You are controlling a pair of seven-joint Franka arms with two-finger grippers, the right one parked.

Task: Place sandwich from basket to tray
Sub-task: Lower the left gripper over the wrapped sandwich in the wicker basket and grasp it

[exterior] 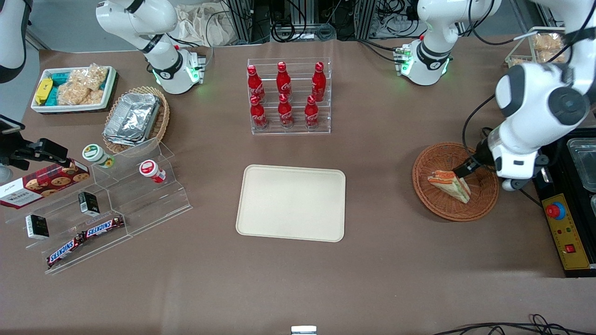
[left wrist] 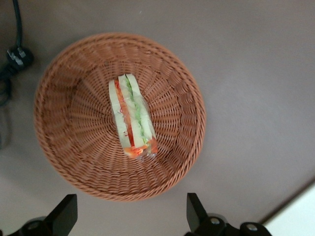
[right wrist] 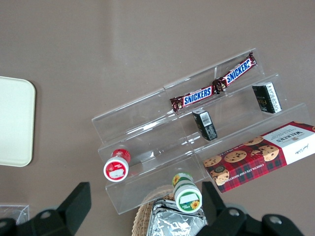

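Observation:
The gripper needs to move the sandwich from the basket onto the cream tray (exterior: 291, 202) next, so it needs to pick the sandwich up by its wide end (exterior: 463, 192).
The sandwich (exterior: 450, 184) (left wrist: 133, 118), a clear-wrapped wedge with orange and green layers, lies on its side in the round reddish-brown wicker basket (exterior: 435, 204) (left wrist: 74, 123) toward the working arm's end of the table. My gripper (exterior: 467, 168) (left wrist: 130, 216) hangs above the basket, open, its black fingers (left wrist: 66, 212) spread wide with nothing between them. It touches neither sandwich nor basket. The cream tray (exterior: 291, 202) lies flat mid-table, with nothing on it.
A black control box (exterior: 565, 232) with a red button stands beside the basket at the table's working-arm end. A clear rack of red cola bottles (exterior: 288, 95) stands farther from the camera than the tray. An acrylic step shelf (exterior: 116, 204) with snacks sits toward the parked arm's end.

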